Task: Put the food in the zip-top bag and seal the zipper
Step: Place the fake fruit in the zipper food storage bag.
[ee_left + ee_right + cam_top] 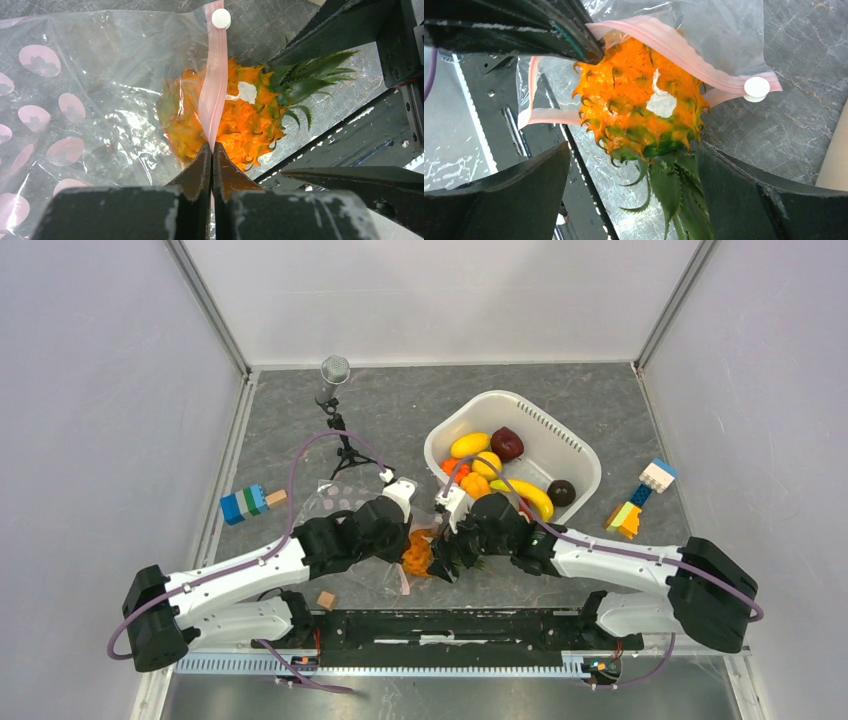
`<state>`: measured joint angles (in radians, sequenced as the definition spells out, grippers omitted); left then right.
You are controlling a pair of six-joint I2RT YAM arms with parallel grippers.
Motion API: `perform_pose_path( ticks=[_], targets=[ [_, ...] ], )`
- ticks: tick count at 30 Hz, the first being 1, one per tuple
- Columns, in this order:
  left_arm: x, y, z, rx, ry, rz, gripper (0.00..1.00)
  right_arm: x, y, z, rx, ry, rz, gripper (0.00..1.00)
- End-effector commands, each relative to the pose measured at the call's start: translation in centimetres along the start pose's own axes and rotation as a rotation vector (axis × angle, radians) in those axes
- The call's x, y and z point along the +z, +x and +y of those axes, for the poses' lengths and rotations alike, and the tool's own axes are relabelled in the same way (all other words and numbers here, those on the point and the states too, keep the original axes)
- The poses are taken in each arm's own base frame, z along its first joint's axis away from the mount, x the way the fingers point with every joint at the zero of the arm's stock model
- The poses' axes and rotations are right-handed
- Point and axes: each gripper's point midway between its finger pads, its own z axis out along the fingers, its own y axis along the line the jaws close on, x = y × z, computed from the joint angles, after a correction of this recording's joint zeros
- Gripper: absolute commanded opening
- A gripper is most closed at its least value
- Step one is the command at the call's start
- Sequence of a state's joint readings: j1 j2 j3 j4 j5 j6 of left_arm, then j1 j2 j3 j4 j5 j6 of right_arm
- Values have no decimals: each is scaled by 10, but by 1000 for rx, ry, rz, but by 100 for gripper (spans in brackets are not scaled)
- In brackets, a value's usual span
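The toy pineapple should go into the zip-top bag [75, 100] with its orange body free, so my right gripper will grab it by its green leafy top [300, 86] next.
An orange toy pineapple [634, 100] with a green leafy top lies halfway inside the mouth of the clear, pink-dotted zip-top bag [75, 100]. My left gripper [212, 148] is shut on the bag's pink zipper [216, 75] and holds that edge up over the pineapple [245, 120]. The zipper's white slider [756, 87] sits at the end of the strip. My right gripper [634, 167] stands open around the green leaves, and its left finger is well clear of them. In the top view both grippers [405, 530] [447, 558] meet at the pineapple [416, 554]. More food, a banana [530, 498] and a lemon among it, lies in the tub.
The white tub [585, 455] stands right behind my right arm. Block stacks lie at the left [247, 503] and the right [640, 502]. A microphone on a tripod [335, 375] stands at the back. A small wooden cube [325, 599] lies by the black base rail [450, 625].
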<state>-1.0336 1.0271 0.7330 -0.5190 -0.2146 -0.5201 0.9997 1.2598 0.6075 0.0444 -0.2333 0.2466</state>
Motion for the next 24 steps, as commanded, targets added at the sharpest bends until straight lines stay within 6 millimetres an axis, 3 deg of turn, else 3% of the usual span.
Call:
perform_pose_path(
  ticks=[1,7,14,17,21,24],
  targets=[
    [-3,-16,-14,-46,51,-48,2,-8,-3,13,-44,-59,-52,98],
    [1,-8,-15,-15,63,-12,2,-14,29,1,-217,-53,10,98],
    [1,-8,-12,19,46,-2,2,-10,38,2,-355,-111,62,98],
    [1,-9,-11,24,39,-7,2,-9,51,-13,-378,-50,101,96],
    [0,-10,-10,34,34,-7,2,-8,69,-35,-365,58,157,79],
    [0,-10,-9,38,31,-6,2,-8,59,-35,-373,70,88,56]
  ],
)
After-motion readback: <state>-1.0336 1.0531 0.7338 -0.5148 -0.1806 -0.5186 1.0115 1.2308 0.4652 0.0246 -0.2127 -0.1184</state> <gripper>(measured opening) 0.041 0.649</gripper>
